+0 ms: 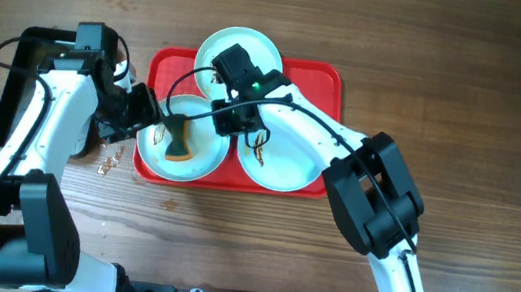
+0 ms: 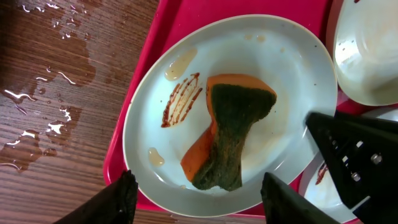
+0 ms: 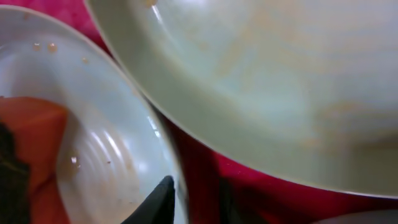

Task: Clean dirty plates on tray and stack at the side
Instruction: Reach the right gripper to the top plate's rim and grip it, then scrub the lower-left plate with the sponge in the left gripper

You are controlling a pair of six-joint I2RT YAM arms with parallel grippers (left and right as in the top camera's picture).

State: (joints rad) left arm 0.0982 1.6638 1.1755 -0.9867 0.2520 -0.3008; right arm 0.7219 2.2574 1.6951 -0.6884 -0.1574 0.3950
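Next, my left gripper grabs the sponge across its narrow middle (image 1: 178, 138) (image 2: 231, 133) from the green side, which leaves the orange side free to clean plates.
Three pale plates lie on the red tray (image 1: 319, 83): one at the back (image 1: 238, 47), one at the right (image 1: 283, 164) with a brown smear, one at the left (image 1: 198, 158). An orange and green sponge (image 2: 230, 137) lies loose on the left plate (image 2: 273, 56), beside a brown smear (image 2: 181, 99). My left gripper (image 2: 202, 177) is open, its fingers above that plate. My right gripper (image 1: 227, 116) is at the plate's opposite rim. In the right wrist view (image 3: 196, 186) it looks pinched on the rim, one finger inside, the other dim.
A black pan (image 1: 21, 84) stands left of the tray, under my left arm. Water is spilled on the wood (image 2: 43, 112) beside the tray's left edge. A neighbouring plate (image 3: 280, 74) lies close to the held one.
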